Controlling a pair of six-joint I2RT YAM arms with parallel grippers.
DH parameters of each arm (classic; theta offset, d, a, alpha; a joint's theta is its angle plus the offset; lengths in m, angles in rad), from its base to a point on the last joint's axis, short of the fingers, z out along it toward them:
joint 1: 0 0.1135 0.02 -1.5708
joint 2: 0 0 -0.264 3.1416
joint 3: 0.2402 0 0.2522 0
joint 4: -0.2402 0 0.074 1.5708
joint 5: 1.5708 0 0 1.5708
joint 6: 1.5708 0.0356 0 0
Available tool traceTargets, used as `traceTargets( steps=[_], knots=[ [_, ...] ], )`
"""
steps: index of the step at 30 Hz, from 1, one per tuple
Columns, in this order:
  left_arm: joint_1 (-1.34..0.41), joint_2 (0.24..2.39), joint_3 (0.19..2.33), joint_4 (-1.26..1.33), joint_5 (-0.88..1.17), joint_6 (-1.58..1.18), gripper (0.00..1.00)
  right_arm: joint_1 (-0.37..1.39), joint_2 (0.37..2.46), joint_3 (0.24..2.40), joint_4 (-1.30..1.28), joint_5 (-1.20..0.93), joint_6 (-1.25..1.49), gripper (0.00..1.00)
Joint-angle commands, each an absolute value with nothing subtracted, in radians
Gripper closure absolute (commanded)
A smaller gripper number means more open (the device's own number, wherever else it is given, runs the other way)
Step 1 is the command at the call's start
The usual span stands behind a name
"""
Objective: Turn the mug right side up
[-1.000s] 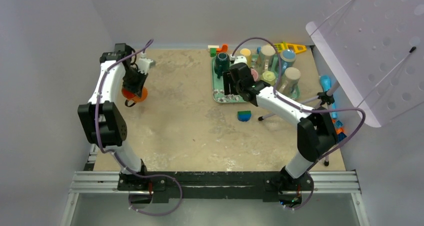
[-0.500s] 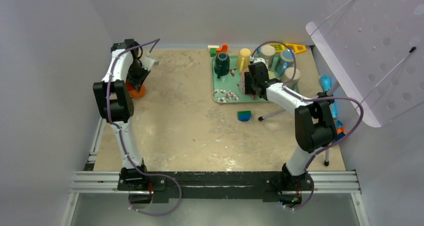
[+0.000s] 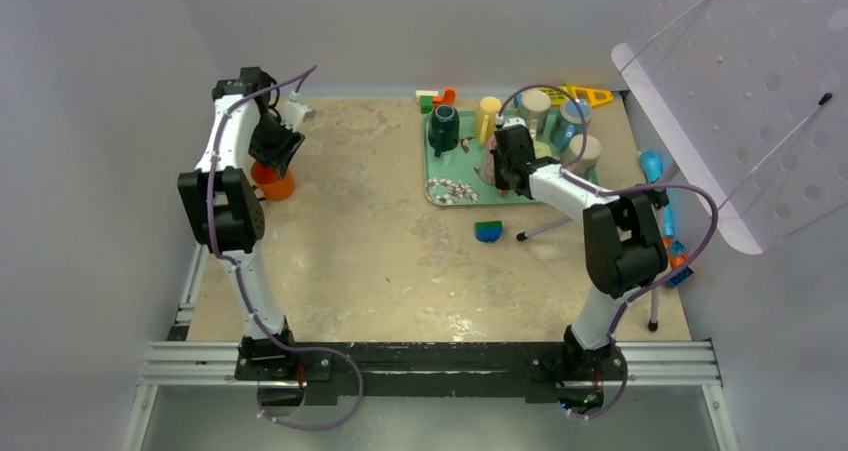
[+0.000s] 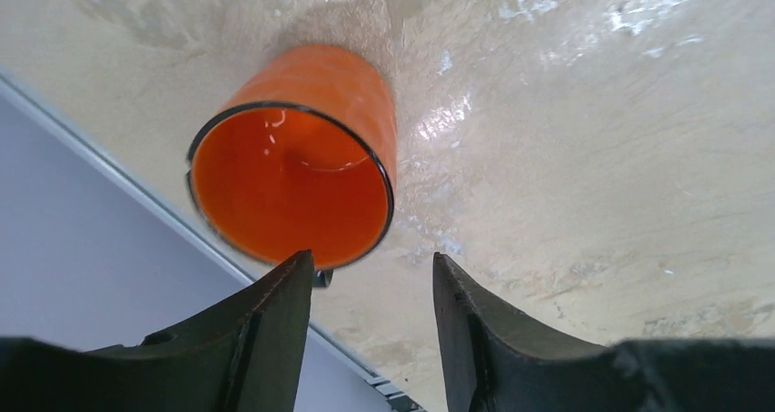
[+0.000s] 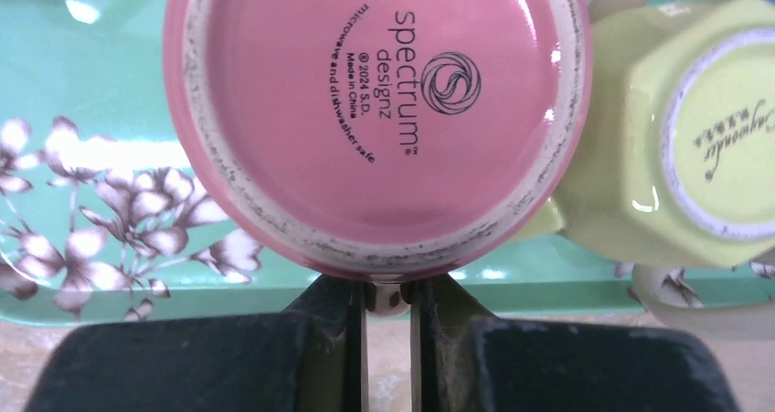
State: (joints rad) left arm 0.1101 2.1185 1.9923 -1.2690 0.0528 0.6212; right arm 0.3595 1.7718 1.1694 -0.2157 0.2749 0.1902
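Observation:
Next, my left gripper reaches the pink mug and grabs the pink mug's rim [image 3: 484,175], opposite its base, so the pink mug's base stays free to set it upright.
An orange mug [image 4: 292,184] stands upright, mouth up, at the table's left edge [image 3: 272,182]. My left gripper [image 4: 370,261] hangs above and just beside it, open with nothing between its fingers; in the top view this gripper [image 3: 274,153] is over the mug. A pink mug [image 5: 375,110] sits upside down, base up, on the green floral tray [image 5: 82,74]. My right gripper [image 5: 387,291] is shut on the pink mug's small handle [image 5: 387,298] at the tray's near edge. In the top view the right gripper [image 3: 503,167] covers most of that mug.
A yellow-green mug [image 5: 695,129], also upside down, touches the pink one on its right. The tray [image 3: 445,183] also holds a dark teal mug [image 3: 443,127] and several cups. A blue-green piece [image 3: 488,232] lies in front of it. A perforated board [image 3: 740,91] leans at the right.
My left gripper has opened and let go of the orange mug, which now stands upright. My right gripper has moved in and closed on the pink mug's handle.

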Motion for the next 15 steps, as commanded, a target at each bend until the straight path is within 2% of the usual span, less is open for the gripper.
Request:
traceTargets(
  steps=[1, 6, 15],
  knots=[
    [0.109, 1.914, 1.989, -1.27, 0.154, 0.605, 0.45, 0.353, 1.798, 1.19, -0.219, 0.257, 0.202, 1.0],
    [0.108, 1.704, 1.884, -1.24, 0.284, 0.568, 0.44, 0.353, 1.677, 1.146, -0.191, 0.215, 0.192, 1.0],
    [0.108, 1.426, 1.694, -1.101, 0.685, 0.362, 0.4, 0.354, 1.34, 1.046, -0.021, -0.051, 0.193, 1.0]
  ],
)
